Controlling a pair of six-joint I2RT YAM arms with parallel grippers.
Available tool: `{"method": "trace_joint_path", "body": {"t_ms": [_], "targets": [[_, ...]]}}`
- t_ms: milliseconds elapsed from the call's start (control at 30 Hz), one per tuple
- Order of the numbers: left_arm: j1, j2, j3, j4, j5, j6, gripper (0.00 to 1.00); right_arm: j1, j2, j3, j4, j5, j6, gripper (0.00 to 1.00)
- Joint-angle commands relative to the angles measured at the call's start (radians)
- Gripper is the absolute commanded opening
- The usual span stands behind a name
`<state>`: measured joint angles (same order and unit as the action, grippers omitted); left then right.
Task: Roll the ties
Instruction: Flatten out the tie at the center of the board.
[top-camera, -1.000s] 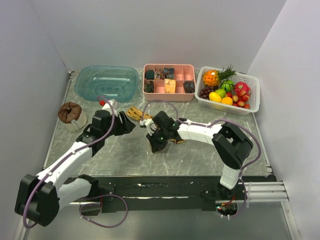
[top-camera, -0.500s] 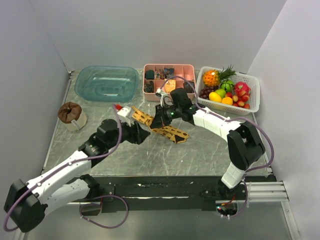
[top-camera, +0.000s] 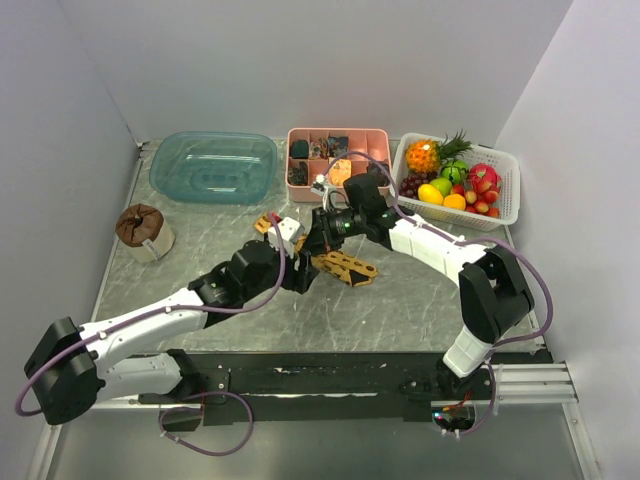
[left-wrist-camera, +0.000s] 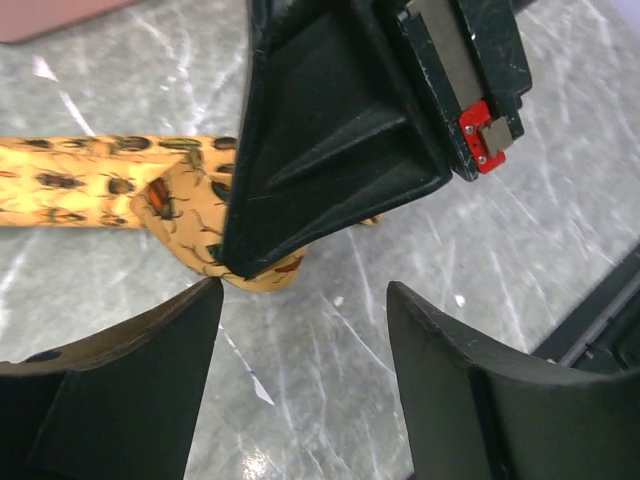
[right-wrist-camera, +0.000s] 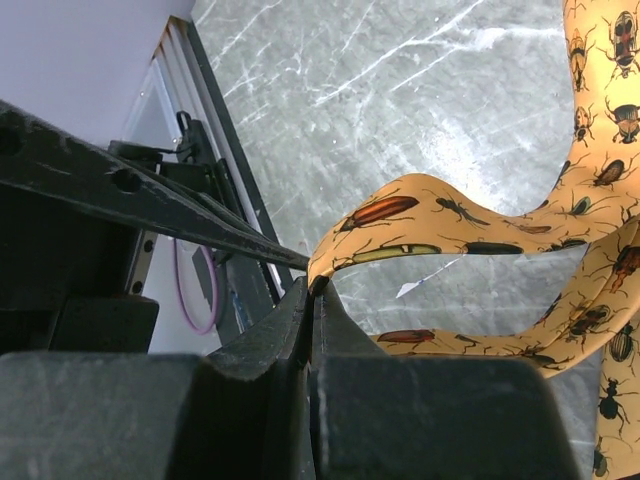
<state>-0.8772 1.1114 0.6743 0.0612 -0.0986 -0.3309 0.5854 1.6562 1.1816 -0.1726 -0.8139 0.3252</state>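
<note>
The robot's right gripper holds one end of the tie (top-camera: 346, 267). The left gripper will grip that end next, to pull the tie out straight for rolling.
The tie (top-camera: 346, 267) is golden-yellow with a dark beetle print and lies partly bunched on the marble table, near the centre. My right gripper (top-camera: 318, 238) is shut on one end of it and holds that part up off the table; in the right wrist view the cloth (right-wrist-camera: 450, 225) curves away from the closed gripper (right-wrist-camera: 315, 285). My left gripper (top-camera: 300, 272) is open and empty, raised above the table just left of the right gripper. In the left wrist view the tie (left-wrist-camera: 110, 190) sits just beyond my open gripper (left-wrist-camera: 305, 300), with the right gripper's black body (left-wrist-camera: 340, 130) above it.
A teal plastic basin (top-camera: 213, 165) stands at the back left. A pink divided tray (top-camera: 365, 150) with small fabric bundles is at the back centre. A white fruit basket (top-camera: 505, 190) is at the back right. A brown item in a cup (top-camera: 140, 228) sits far left.
My left arm has swung right toward the tie, its gripper now beside it. My right gripper moved back over the table with the tie's held end within the last second and has since held about still.
</note>
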Motion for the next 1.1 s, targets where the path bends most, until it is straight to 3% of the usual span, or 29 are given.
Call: {"method": "trace_joint_path", "body": {"t_ms": [0, 267, 633, 933, 1033, 1067], "targets": [[-0.048, -0.015, 0.05, -0.001, -0.194, 0.027, 0.81, -0.013, -0.049, 0.013, 0.004, -0.021, 0.008, 0.02], [-0.065, -0.048, 0.038, -0.021, -0.296, 0.038, 0.98, -0.018, -0.035, 0.024, 0.015, -0.06, 0.018, 0.03], [-0.065, 0.088, 0.131, 0.006, -0.198, 0.148, 0.98, -0.018, -0.041, 0.027, -0.005, -0.074, 0.008, 0.05], [-0.065, 0.156, 0.15, 0.009, -0.173, 0.145, 0.89, -0.021, -0.058, 0.027, -0.011, -0.079, 0.005, 0.08], [-0.063, 0.163, 0.143, 0.029, -0.153, 0.141, 0.77, -0.021, -0.059, 0.035, -0.025, -0.088, -0.002, 0.09], [-0.063, 0.163, 0.142, 0.034, -0.145, 0.139, 0.69, -0.021, -0.061, 0.035, -0.025, -0.091, -0.002, 0.09]]}}
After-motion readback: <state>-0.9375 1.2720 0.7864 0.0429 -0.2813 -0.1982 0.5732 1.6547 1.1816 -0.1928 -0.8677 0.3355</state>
